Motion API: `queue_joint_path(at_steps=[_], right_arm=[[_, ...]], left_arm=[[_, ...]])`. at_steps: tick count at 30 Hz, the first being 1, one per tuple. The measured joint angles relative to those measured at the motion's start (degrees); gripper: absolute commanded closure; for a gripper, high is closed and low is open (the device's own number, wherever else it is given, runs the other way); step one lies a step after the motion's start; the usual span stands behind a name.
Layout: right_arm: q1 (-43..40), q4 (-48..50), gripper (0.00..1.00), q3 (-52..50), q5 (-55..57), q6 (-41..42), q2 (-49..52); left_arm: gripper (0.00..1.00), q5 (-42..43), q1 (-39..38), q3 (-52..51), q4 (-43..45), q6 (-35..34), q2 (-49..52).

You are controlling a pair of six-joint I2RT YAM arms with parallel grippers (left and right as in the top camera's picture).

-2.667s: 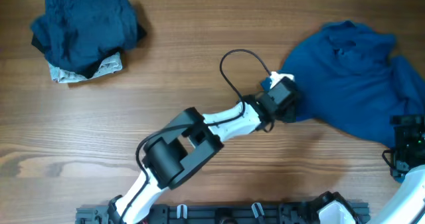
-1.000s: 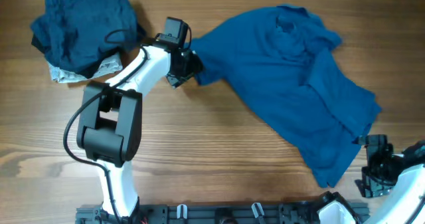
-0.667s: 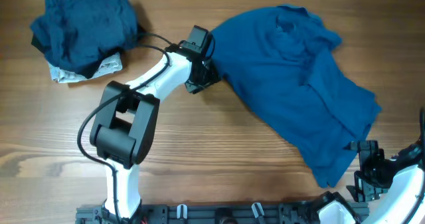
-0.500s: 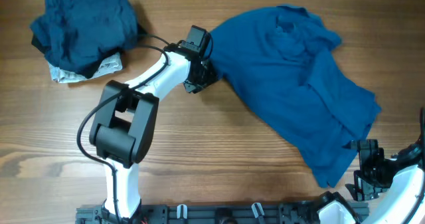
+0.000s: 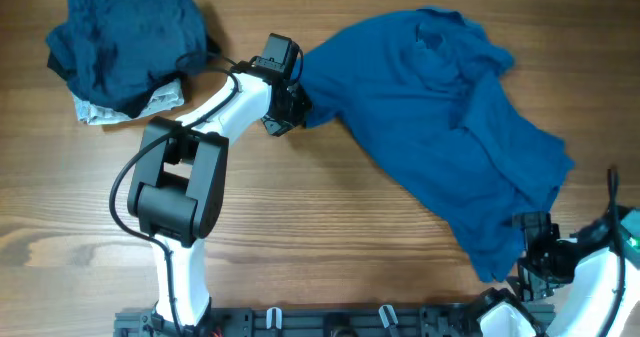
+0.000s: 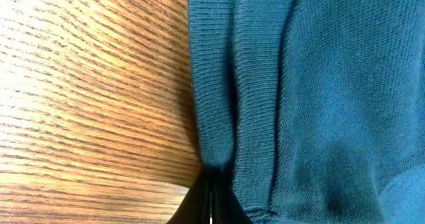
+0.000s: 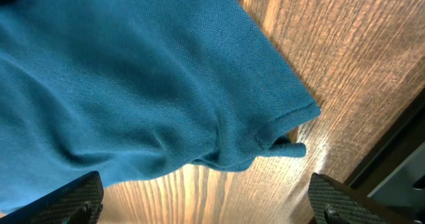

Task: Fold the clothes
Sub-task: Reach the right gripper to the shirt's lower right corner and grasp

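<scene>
My right gripper grabs the blue polo shirt's near corner [image 5: 492, 264] [image 7: 269, 136] next, away from the polo shirt's hem at the tips of my shut, empty left gripper, and lifts it for folding.
A blue polo shirt [image 5: 440, 127] lies spread and rumpled across the middle and right of the wooden table. My left gripper [image 5: 293, 102] is shut on the shirt's left edge; the left wrist view shows its jaws [image 6: 212, 201] pinched on the ribbed hem [image 6: 265, 104]. My right gripper [image 5: 530, 262] is open and empty, just above the table beside the shirt's lower right corner. The right wrist view shows that corner [image 7: 265, 127] lying between and beyond the spread fingertips [image 7: 206, 201].
A pile of dark blue clothes on a grey-white garment [image 5: 125, 42] sits at the back left corner. The table's front edge and a black rail [image 5: 340, 322] run along the bottom.
My left gripper dragged the shirt from the right across to the left, went a little right, then back left. My right gripper moved left along the front edge toward the shirt's lower corner.
</scene>
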Motion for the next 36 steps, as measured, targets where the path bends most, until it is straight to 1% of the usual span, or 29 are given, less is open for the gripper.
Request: queue_joint_path(at_steps=[6, 10, 14, 18, 20, 22, 25, 27, 28, 30, 32, 33, 36], right_arm=[[6.5, 3.8, 0.00, -0.1, 2.6, 5.6, 0.2], [10.5, 5.4, 0.00, -0.1, 4.8, 9.9, 2.6], [12.4, 9.2, 0.00, -0.9, 5.7, 11.6, 9.1], [12.5, 13.1, 0.00, -2.7, 6.3, 11.8, 15.8], [12.5, 14.4, 0.01, -3.0, 6.4, 11.9, 17.6], [12.5, 14.8, 0.07, -2.7, 6.4, 12.4, 19.2], [12.5, 15.0, 0.12, -2.7, 7.2, 13.2, 19.6], [12.5, 15.2, 0.20, -2.7, 7.3, 13.3, 19.6], [12.5, 15.4, 0.28, -2.7, 7.4, 13.5, 19.6], [12.5, 15.7, 0.57, -2.7, 7.6, 13.8, 19.6], [12.5, 16.0, 0.89, -2.6, 8.3, 14.0, 19.5], [12.5, 16.2, 0.96, -2.6, 8.6, 13.9, 19.5], [12.5, 17.0, 0.96, -2.3, 8.9, 13.7, 19.3]], left_arm=[[0.96, -0.2, 0.0, 0.0, 0.0, 0.0, 0.0], [0.96, -0.2, 0.0, 0.0, 0.0, 0.0, 0.0], [0.96, -0.2, 0.0, 0.0, 0.1, 0.0, 0.0], [0.96, -0.2, 0.0, 0.0, 0.1, 0.0, 0.0], [0.96, -0.2, 0.0, 0.0, 0.1, 0.0, 0.0], [0.96, -0.2, 0.0, 0.0, 0.1, 0.0, 0.0], [0.96, -0.2, 0.0, 0.0, 0.2, 0.0, 0.0], [0.96, -0.2, 0.0, 0.0, 0.3, 0.0, 0.0], [0.96, -0.2, 0.0, 0.0, 0.6, 0.0, 0.0], [0.96, -0.2, 0.0, 0.0, 0.7, 0.0, 0.0], [0.96, -0.2, 0.0, 0.0, 0.7, 0.0, 0.0], [0.96, -0.2, 0.0, 0.0, 0.7, 0.0, 0.0], [0.96, -0.2, 0.0, 0.0, 0.8, 0.4, 0.0]])
